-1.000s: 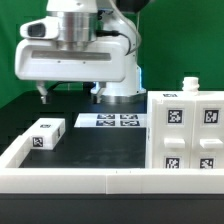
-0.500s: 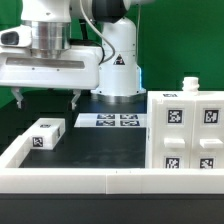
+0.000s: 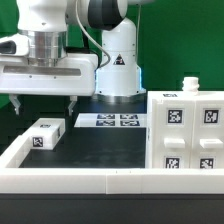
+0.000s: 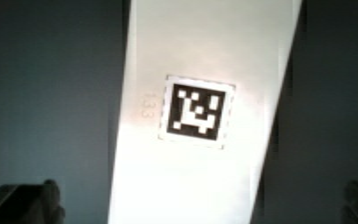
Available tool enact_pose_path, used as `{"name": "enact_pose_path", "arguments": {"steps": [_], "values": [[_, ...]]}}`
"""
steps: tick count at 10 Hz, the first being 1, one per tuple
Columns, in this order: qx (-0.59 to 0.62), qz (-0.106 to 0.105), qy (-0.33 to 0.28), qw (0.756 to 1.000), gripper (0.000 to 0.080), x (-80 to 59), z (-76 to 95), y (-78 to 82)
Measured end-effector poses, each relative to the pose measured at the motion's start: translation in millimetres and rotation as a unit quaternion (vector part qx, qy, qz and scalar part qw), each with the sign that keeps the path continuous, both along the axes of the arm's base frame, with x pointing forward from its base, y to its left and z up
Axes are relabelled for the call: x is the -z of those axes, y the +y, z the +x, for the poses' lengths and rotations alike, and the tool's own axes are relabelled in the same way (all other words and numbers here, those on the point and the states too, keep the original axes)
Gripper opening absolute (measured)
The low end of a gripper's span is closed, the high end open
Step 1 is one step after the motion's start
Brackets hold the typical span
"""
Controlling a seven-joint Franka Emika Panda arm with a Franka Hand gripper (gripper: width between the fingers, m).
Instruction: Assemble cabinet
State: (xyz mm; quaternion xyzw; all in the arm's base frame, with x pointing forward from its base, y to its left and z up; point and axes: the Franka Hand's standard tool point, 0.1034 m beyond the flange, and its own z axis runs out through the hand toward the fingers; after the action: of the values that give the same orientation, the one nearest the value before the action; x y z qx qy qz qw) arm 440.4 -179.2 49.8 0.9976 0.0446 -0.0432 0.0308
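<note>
The gripper's fingers are above the top of the small white tagged block (image 3: 46,134) (image 4: 197,112), so they would miss the block if they closed now. The gripper should go lower first, then close on the block.
The cabinet (image 3: 187,135) is the big white tagged box at the exterior view's right, with a small white peg (image 3: 188,85) on its top. A smaller white tagged block (image 3: 45,133) lies on the dark table at the left. My gripper (image 3: 45,104) hangs open and empty just above this block, one finger (image 3: 17,103) on each side. In the wrist view the block (image 4: 197,108) runs long between the dark fingertips (image 4: 25,200), its tag facing the camera; the gripper (image 4: 194,205) is wide open around it and not touching it.
The marker board (image 3: 108,121) lies flat behind the block, in front of the arm's base. A low white border rail (image 3: 80,180) runs along the front and up the left side. The cabinet stands against the right end of the rail.
The gripper has moved to the exterior view's left and a little lower, from over the marker board to over the small block. Block and cabinet have not moved.
</note>
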Motion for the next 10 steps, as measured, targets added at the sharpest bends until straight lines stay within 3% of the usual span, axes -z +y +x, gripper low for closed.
{"name": "enact_pose_path", "arguments": {"steps": [8,10], "values": [[-0.008,-0.003,0.032,0.999,0.0797,40.7,-22.4,-6.1],[-0.009,-0.002,0.035,0.999,0.0797,41.0,-22.6,-3.9]]}}
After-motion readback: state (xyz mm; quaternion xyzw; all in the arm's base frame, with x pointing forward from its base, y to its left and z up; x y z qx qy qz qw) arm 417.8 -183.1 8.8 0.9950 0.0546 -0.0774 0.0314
